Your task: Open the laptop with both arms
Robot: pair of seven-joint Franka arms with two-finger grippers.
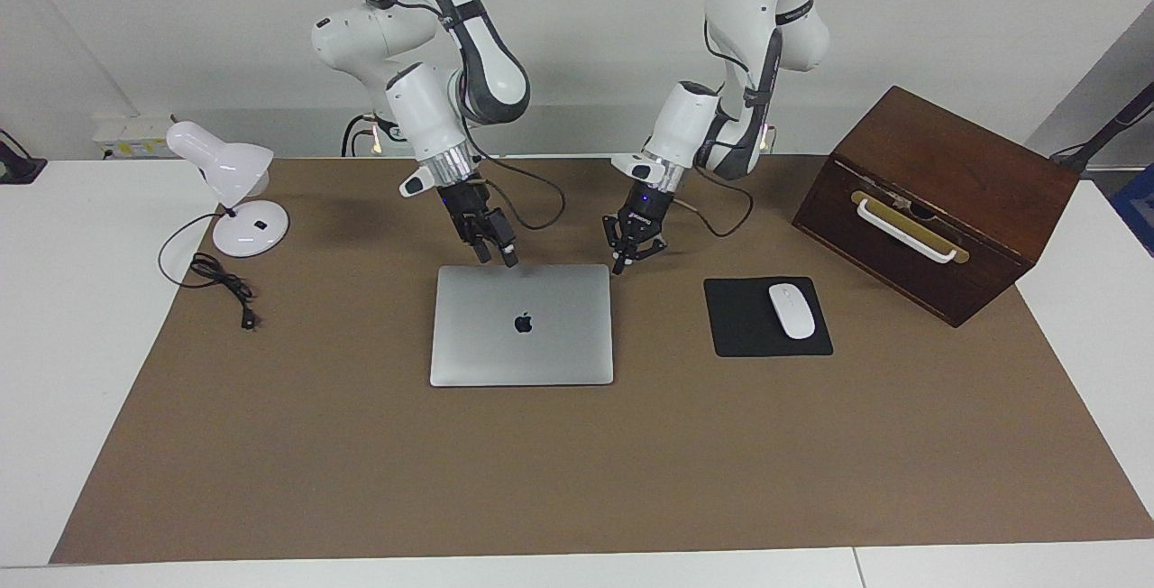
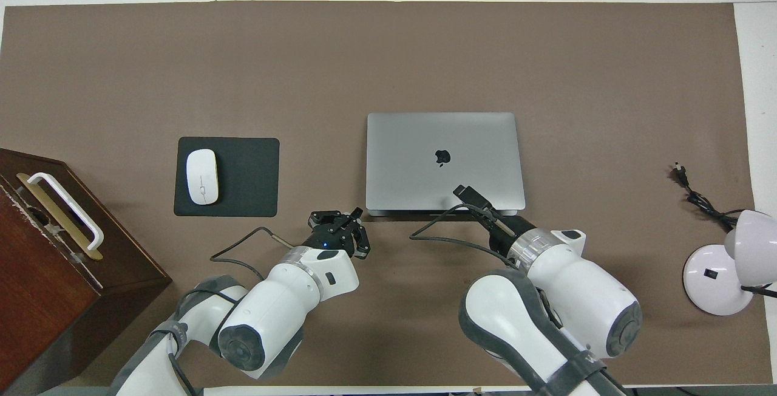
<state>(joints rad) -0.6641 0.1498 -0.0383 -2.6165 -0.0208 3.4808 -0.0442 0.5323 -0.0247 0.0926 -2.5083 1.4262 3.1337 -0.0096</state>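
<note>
The laptop (image 2: 445, 157) needs to be opened further, so my right gripper should next swing the lid's raised free edge (image 2: 445, 206) up and away from my base.
The silver-grey laptop (image 1: 521, 326) lies slightly open on the brown mat, apple logo up, its lid raised a little at the edge nearest the robots; it also shows in the overhead view (image 2: 443, 162). My right gripper (image 1: 497, 254) is open and hangs low over the laptop's edge nearest the robots (image 2: 467, 192). My left gripper (image 1: 636, 254) is open and sits low over the mat, just off the laptop's near corner toward the left arm's end (image 2: 337, 218). Neither gripper holds anything.
A black mouse pad (image 1: 739, 335) with a white mouse (image 1: 791, 310) lies beside the laptop toward the left arm's end. A brown wooden box (image 1: 938, 200) with a white handle stands past it. A white desk lamp (image 1: 230, 182) and its cable (image 1: 221, 281) sit at the right arm's end.
</note>
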